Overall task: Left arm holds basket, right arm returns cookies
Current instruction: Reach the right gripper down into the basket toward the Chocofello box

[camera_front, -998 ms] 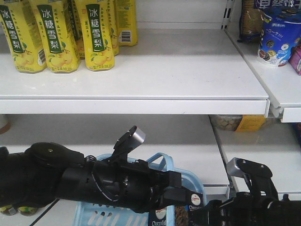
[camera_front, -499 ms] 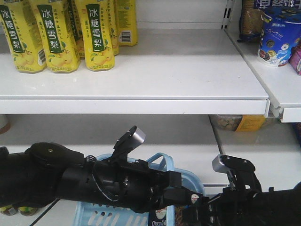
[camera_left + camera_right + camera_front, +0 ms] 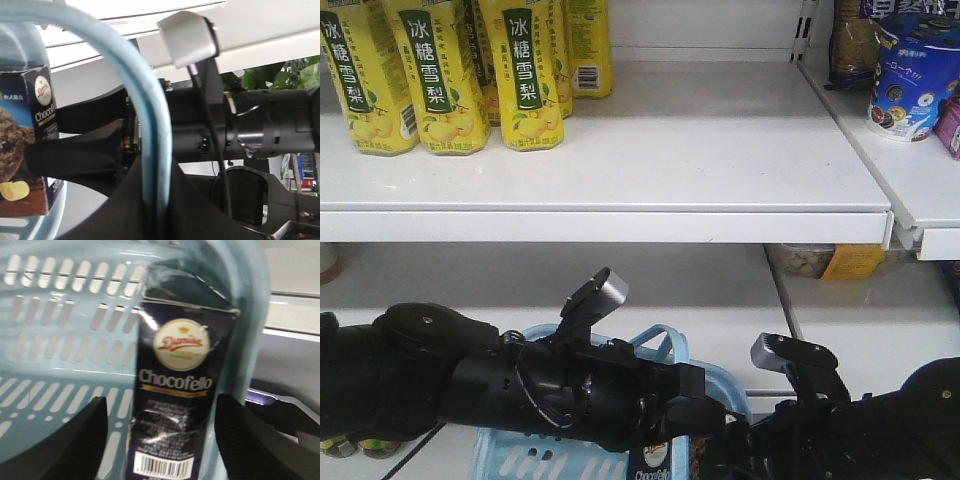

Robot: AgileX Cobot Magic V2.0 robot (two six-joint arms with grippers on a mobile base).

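I next need to grab the carton with my right gripper by its narrow side with the Chocofello lettering point(image 3: 175, 384), so that I can return the cookies to the upper shelf.
My left gripper point(image 3: 155, 210) is shut on the looped handle point(image 3: 150, 125) of the light blue basket point(image 3: 498, 458), holding it in front of the lower shelf. The thick left arm point(image 3: 550, 390) crosses the lower left of the front view. The cookies point(image 3: 175, 405), a dark navy "Chocofello" carton, stand upright against the basket's inner wall point(image 3: 60, 340). They also show in the left wrist view as the cookies point(image 3: 30, 150). My right gripper point(image 3: 161, 410) is open, one finger on each side of the carton with a gap to each. The right arm point(image 3: 850, 430) reaches in from the lower right.
Yellow pear-drink bottles point(image 3: 440, 80) stand at the left of the upper shelf point(image 3: 720, 150). A round blue tub point(image 3: 910, 80) sits on the neighbouring shelf at upper right. The lower shelf point(image 3: 720, 290) runs behind the basket, with a yellow-labelled pack point(image 3: 825, 262) at its right.
The right arm has moved left toward the basket and its grey-capped top now sits close beside the left arm's tip. The left arm and basket have stayed put.
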